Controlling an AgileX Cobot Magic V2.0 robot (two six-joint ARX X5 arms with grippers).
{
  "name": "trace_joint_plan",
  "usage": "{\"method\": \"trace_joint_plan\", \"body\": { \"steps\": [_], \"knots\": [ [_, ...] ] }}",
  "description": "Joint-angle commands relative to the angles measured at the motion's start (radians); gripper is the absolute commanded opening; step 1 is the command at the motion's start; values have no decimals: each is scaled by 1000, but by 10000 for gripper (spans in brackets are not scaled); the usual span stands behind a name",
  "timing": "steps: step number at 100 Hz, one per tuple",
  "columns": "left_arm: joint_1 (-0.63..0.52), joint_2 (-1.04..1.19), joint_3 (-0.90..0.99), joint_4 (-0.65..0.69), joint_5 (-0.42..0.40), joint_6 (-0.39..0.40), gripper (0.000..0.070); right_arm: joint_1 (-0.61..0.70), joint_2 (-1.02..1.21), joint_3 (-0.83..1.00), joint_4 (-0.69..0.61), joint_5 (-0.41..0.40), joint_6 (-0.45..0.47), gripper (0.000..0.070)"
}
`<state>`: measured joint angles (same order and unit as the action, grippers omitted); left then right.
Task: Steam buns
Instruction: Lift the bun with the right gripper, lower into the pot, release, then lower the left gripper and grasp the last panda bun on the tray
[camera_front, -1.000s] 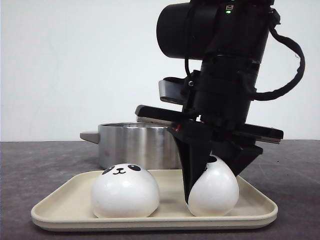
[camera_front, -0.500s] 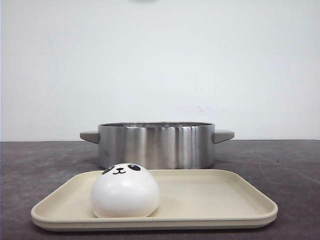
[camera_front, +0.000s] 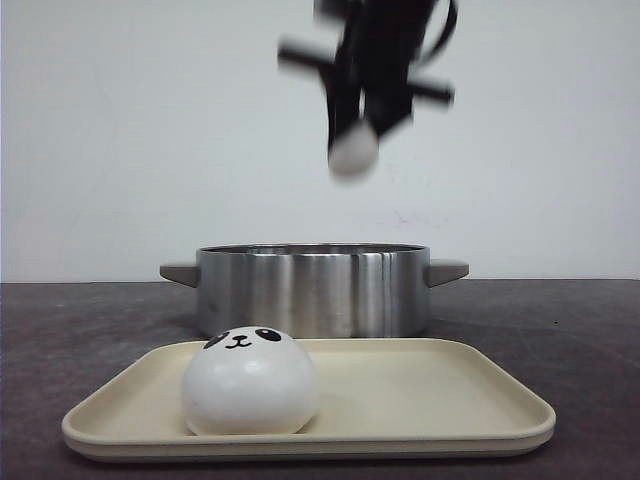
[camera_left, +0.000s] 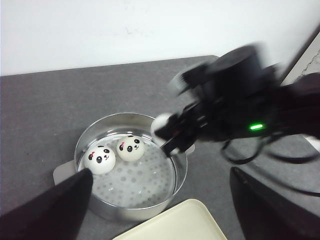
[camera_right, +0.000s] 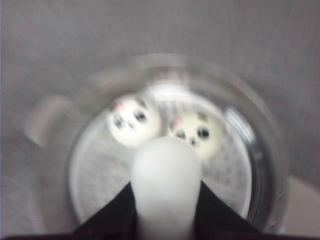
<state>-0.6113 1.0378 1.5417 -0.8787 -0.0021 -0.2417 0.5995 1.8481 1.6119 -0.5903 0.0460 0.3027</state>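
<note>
The bun would drop from high above the steel pot (camera_front: 312, 290) in the front view, so my right gripper must keep holding the white bun.
My right gripper (camera_front: 356, 140), blurred by motion, hangs high above the steel pot (camera_front: 312, 290) and is shut on a white bun (camera_front: 352, 152). In the right wrist view that bun (camera_right: 166, 170) is squeezed between the dark fingers (camera_right: 112, 212), above the pot's perforated floor. Two panda-faced buns (camera_left: 99, 159) (camera_left: 130, 148) lie side by side inside the pot (camera_left: 182, 170). One more panda bun (camera_front: 250, 382) sits on the left part of the cream tray (camera_front: 430, 395). My left gripper (camera_left: 160, 175) is open and empty, looking down on the pot from above.
The pot has a handle on each side (camera_front: 447, 270) and stands just behind the tray on a dark grey table (camera_front: 580, 330). The right arm's body and cables (camera_left: 240, 110) reach over the pot's rim. A white wall closes off the back.
A second ago the right gripper gripped the right-hand bun on the tray. It has lifted that bun off and carried it back, and it now hangs high over the pot.
</note>
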Motion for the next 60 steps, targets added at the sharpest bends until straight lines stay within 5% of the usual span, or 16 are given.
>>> {"method": "trace_joint_plan", "body": {
  "steps": [1, 21, 25, 37, 51, 60],
  "knots": [
    [-7, 8, 17, 8, -2, 16, 510, 3, 61, 13, 5, -29, -6, 8],
    [-7, 8, 17, -3, -2, 16, 510, -14, 175, 13, -34, -106, 12, 23],
    [-7, 8, 17, -7, -2, 16, 510, -16, 181, 13, -43, -98, 12, 104],
    [-7, 8, 17, -25, -2, 16, 510, -16, 186, 13, -45, -84, 12, 513],
    [-7, 8, 17, -29, -2, 16, 510, -18, 185, 16, -43, -72, 12, 561],
    [-7, 8, 17, -34, -2, 16, 510, -24, 185, 29, -58, -77, 11, 662]
  ]
}}
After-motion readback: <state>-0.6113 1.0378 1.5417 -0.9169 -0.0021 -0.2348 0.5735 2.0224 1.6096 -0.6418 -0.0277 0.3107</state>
